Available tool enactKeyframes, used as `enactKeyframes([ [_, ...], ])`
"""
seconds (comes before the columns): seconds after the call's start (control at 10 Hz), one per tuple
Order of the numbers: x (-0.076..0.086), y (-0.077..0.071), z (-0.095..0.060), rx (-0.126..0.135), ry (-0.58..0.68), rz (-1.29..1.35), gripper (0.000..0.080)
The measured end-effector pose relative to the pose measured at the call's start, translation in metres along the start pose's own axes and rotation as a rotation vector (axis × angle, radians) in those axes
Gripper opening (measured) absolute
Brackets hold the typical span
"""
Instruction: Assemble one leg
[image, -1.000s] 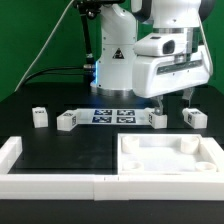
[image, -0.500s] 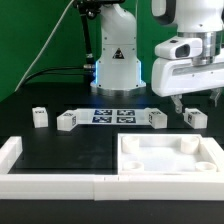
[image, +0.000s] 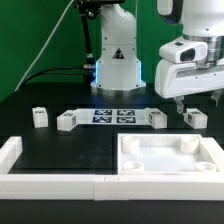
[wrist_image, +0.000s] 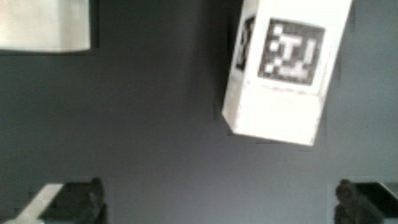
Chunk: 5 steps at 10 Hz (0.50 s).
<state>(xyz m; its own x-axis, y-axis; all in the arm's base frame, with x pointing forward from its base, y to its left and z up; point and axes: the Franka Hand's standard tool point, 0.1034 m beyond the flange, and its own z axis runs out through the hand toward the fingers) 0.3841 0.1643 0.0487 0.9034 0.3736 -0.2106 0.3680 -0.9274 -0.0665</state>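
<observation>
The gripper grabs the leg by its tagged end next, to fit it into a corner socket of the white top.
Four small white legs with tags lie on the black table in the exterior view: two on the left and two on the right. My gripper hangs open and empty just above the rightmost leg. In the wrist view a leg with its square tag facing up lies ahead of the open gripper. The dark fingertips stand wide apart with nothing between them. The large white top with round corner sockets lies in front on the exterior view's right.
The marker board lies between the two pairs of legs. A white L-shaped rail runs along the front and left. The robot base stands behind. Another white piece shows at the wrist view's corner.
The gripper has moved toward the exterior view's right and dropped a little, from over the third leg to over the rightmost leg. The parts have not moved.
</observation>
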Motion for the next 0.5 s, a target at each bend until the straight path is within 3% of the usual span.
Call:
enactKeyframes([
  [0.5,-0.009,-0.018,0.023,0.025,-0.456,0.017,0.0649],
])
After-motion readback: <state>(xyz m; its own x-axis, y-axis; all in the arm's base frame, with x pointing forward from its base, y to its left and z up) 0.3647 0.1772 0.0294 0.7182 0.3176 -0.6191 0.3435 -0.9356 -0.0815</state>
